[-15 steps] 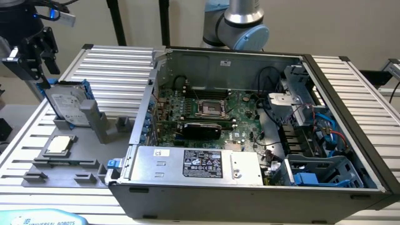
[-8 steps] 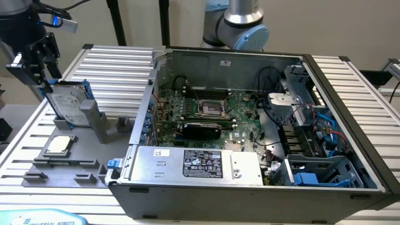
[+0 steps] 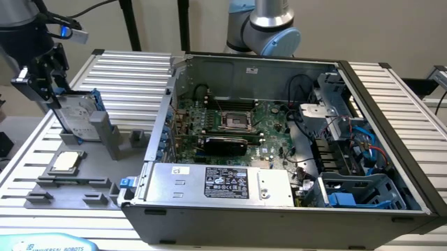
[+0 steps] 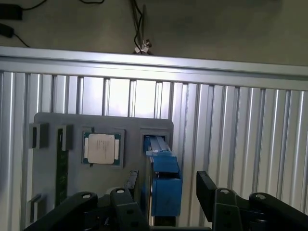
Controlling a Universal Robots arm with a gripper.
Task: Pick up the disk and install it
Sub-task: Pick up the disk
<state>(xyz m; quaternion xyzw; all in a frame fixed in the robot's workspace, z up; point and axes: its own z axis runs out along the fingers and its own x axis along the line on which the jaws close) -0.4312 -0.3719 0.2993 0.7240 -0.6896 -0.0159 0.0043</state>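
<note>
The disk is to be installed in the open computer case, so my gripper needs to grab it by its blue upper edge next.
The disk stands upright on its edge in a slot of the grey holder plate at the exterior view's left. It is silver-grey with blue rails. In the wrist view I look down on the disk's blue edge. My gripper hangs at the disk's upper end, open, one black finger on each side of it. From the wrist, the gripper straddles the blue edge with a gap on both sides; the fingers do not press on it.
A small square silver chip lies in a recess of the same plate. The open computer case lies to the exterior view's right, with a grey plastic cage in its near corner. All of it rests on a ribbed aluminium table.
</note>
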